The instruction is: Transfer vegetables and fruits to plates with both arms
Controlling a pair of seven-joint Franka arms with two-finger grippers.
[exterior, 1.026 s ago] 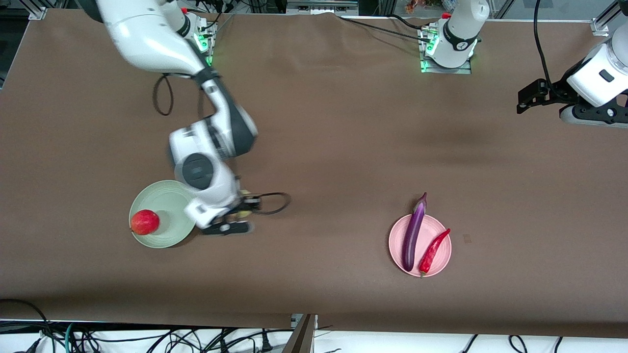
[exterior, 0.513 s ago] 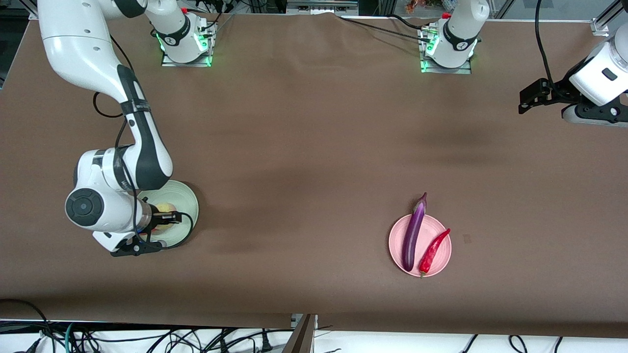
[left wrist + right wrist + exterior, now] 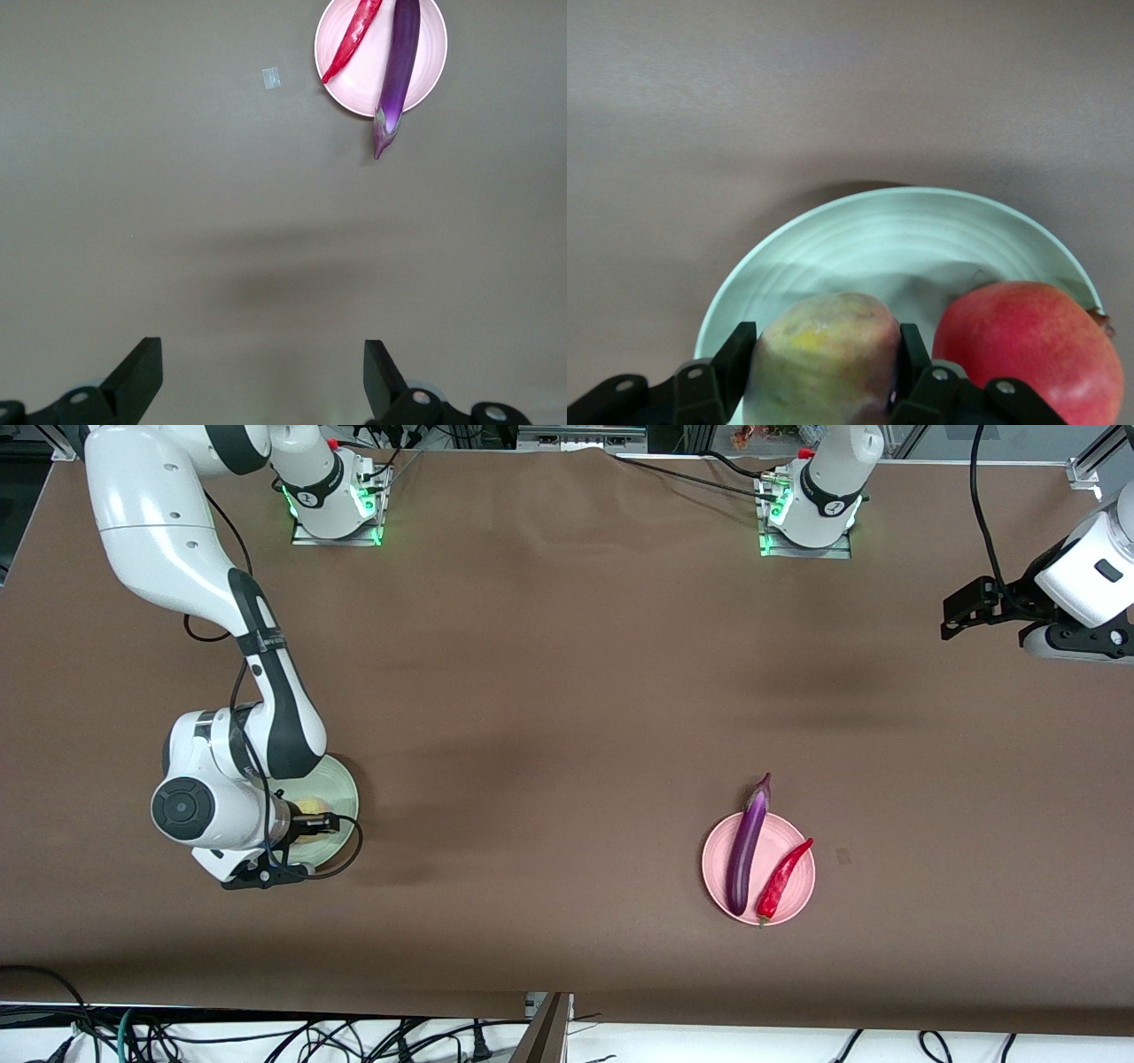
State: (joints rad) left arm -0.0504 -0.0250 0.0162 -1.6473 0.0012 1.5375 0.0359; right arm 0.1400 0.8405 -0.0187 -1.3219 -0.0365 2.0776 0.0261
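I need to open my right gripper now. The yellow-pink peach (image 3: 310, 804) is inside the mint green plate's rim (image 3: 337, 778), so the peach would stay there.
My right gripper (image 3: 826, 341) is shut on the yellow-pink peach (image 3: 824, 354), holding it over the mint green plate (image 3: 904, 239) beside the red pomegranate (image 3: 1028, 345), which lies in that plate. Whether the peach touches the plate I cannot tell. From the front, the peach (image 3: 310, 808) shows at the right hand's tip over the green plate (image 3: 341, 788); the pomegranate is hidden under the hand. The purple eggplant (image 3: 747, 850) and red chili (image 3: 783, 879) lie on the pink plate (image 3: 780, 834). My left gripper (image 3: 261, 354) hangs open and empty high over bare table, with the eggplant (image 3: 400, 53) far off.
The left arm's hand (image 3: 1076, 584) waits at the left arm's end of the table. A small pale tape mark (image 3: 843, 856) lies on the brown cloth beside the pink plate. Cables run along the table edge nearest the front camera.
The right arm has swung with the peach from beside the green plate to over it, now covering the pomegranate. The left arm has drifted slightly.
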